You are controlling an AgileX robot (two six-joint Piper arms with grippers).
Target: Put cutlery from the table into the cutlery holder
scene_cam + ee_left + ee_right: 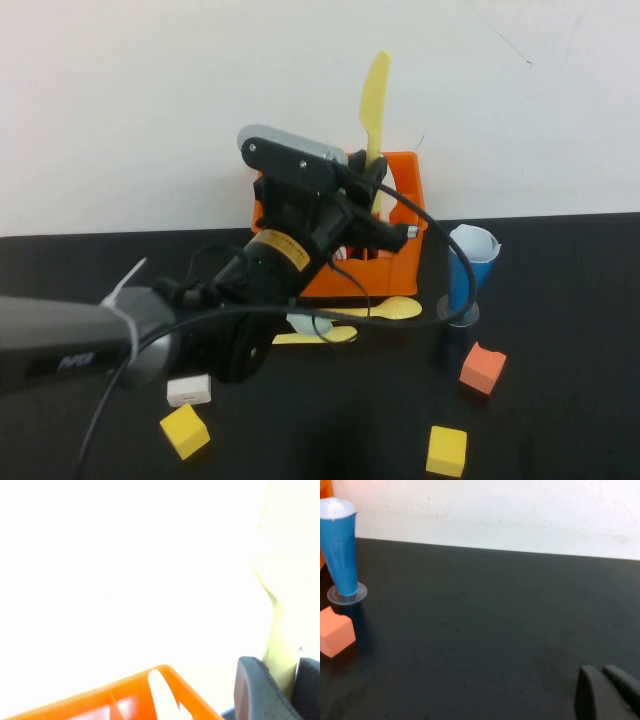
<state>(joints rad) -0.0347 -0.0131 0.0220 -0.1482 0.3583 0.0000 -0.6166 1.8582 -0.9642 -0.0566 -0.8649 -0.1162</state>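
Observation:
The pale yellow knife (374,100) is high above the orange holder's rim and would tip if released now, so my left gripper must move it about 8 cm toward the holder's right side and lower it about 5 cm first.
My left gripper (372,172) is shut on a pale yellow knife (374,100) and holds it upright, blade up, over the back of the orange cutlery holder (402,215). In the left wrist view the knife (276,630) rises from between the two grey fingers (255,690), with the holder's rim (150,682) below. A pale yellow spoon (392,308) and another pale piece (315,335) lie on the black table (560,300) in front of the holder. My right gripper (605,680) is shut and empty, low over bare table; it does not show in the high view.
A blue cone cup (468,270) stands right of the holder, also in the right wrist view (340,555). An orange cube (483,368) (335,630), two yellow cubes (184,430) (446,450) and a white block (189,389) lie on the front of the table.

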